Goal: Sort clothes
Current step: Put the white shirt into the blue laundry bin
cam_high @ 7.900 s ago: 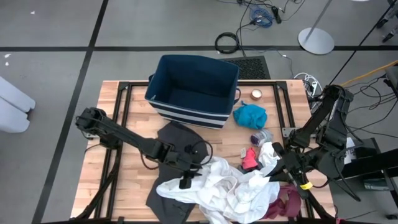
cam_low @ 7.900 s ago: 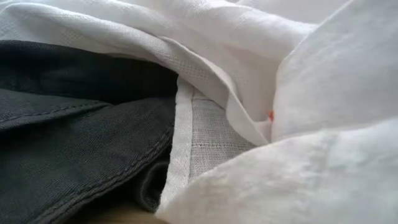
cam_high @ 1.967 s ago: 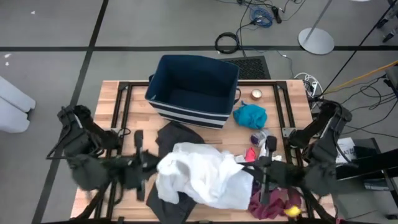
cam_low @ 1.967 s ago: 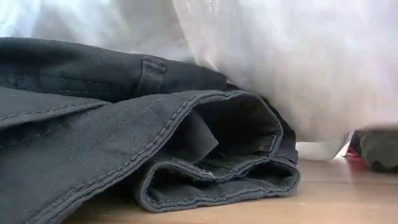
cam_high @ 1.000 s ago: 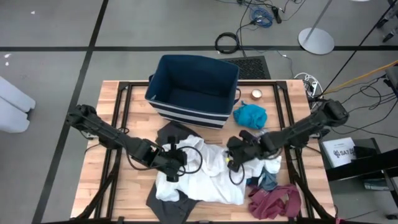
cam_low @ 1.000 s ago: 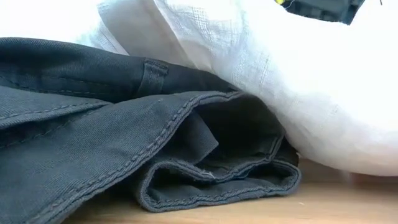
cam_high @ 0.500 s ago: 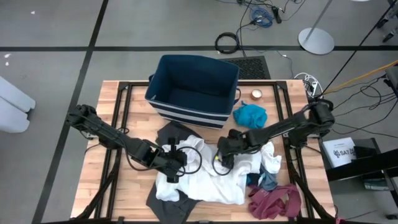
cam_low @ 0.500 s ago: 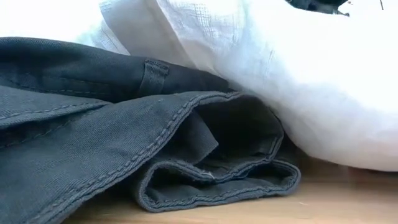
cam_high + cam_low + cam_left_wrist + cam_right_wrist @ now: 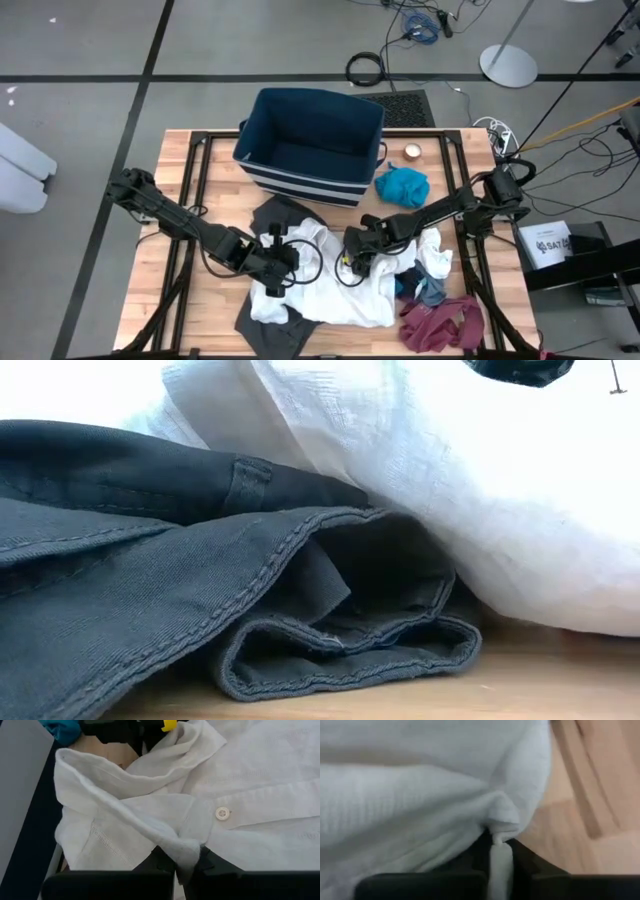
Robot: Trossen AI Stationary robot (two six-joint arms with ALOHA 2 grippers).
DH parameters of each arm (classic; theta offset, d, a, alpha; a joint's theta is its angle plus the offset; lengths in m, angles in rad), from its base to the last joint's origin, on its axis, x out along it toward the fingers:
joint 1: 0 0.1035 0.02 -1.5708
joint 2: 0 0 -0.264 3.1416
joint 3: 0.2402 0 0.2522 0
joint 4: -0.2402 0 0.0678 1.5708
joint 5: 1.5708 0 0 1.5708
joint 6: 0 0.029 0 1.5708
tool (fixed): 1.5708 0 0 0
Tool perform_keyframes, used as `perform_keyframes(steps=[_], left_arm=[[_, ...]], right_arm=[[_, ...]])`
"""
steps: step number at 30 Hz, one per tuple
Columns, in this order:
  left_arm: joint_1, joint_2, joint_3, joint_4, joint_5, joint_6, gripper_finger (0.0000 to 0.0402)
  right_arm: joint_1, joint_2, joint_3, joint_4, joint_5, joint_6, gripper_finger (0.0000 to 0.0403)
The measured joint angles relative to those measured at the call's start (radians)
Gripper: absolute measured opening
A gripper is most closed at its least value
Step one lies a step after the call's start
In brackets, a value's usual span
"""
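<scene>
My right gripper holds the fold beside wood, short of the white shirt's middle (image 9: 320, 290), so I should raise it about 11 cm and move it about 12 cm across, toward my left gripper, before I open my fingers.
The white shirt (image 9: 325, 285) lies crumpled at the table's near middle, draped over a dark grey garment (image 9: 250, 610) that rests on the wood. My left gripper (image 9: 277, 262) is shut on the shirt's left part, and my right gripper (image 9: 350, 258) is shut on its right part. A bright blue garment (image 9: 402, 186), a small white cloth (image 9: 436, 252), a grey-blue sock (image 9: 430, 291) and a maroon garment (image 9: 446, 323) lie to the right. My left gripper pinches a raised fold of the white shirt (image 9: 183, 851) between its two fingers, near a button (image 9: 222, 813), slanting down from the table's left. The shirt rises to the fingers, and the rest lies on the table. My right gripper pinches a bunched fold of the white shirt (image 9: 499, 833) between its two fingers, slanting steeply down from the table's right. The cloth around the fold stays low on the pile.
The dark blue bin with white stripes (image 9: 312, 148) stands open at the far middle. A small round object (image 9: 412, 152) sits to its right. Bare wood (image 9: 200, 300) shows at the near left, and black frame rails cross the tabletop.
My right gripper has gone toward the table's left and down onto the right part of the white shirt, tipping more steeply. The shirt's right side has bunched a little under it, and the left part is still held in my left gripper.
</scene>
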Motion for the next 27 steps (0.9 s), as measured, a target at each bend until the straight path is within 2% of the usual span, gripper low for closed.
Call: perform_keyframes(steps=[7, 9, 15, 20, 27], left_arm=[[0.001, 0.0, 0.0, 0.002, 0.0, 0.0, 0.0017], [0.001, 0.0, 0.0, 0.01, 0.0, 0.0, 0.0017], [0.001, 0.028, -0.001, 0.148, 0.0, 0.0, 0.0017], [0.001, 0.118, -0.002, 0.283, 0.06, 0.06, 0.0018], [0.017, 0.187, -0.002, 0.335, 0.087, 0.086, 0.0018]], right_arm=[[0.006, -0.182, -0.002, -0.117, 0.015, 0.047, 0.0006], [0.02, -0.246, -0.002, -0.154, 0.059, 0.071, 0.0005], [0.092, -0.405, -0.001, -0.165, 0.13, 0.137, 0.0003], [0.191, -0.438, -0.001, -0.059, 0.167, 0.168, 0.0002], [0.313, -0.358, -0.001, 0.25, 0.168, 0.109, 0.0001]])
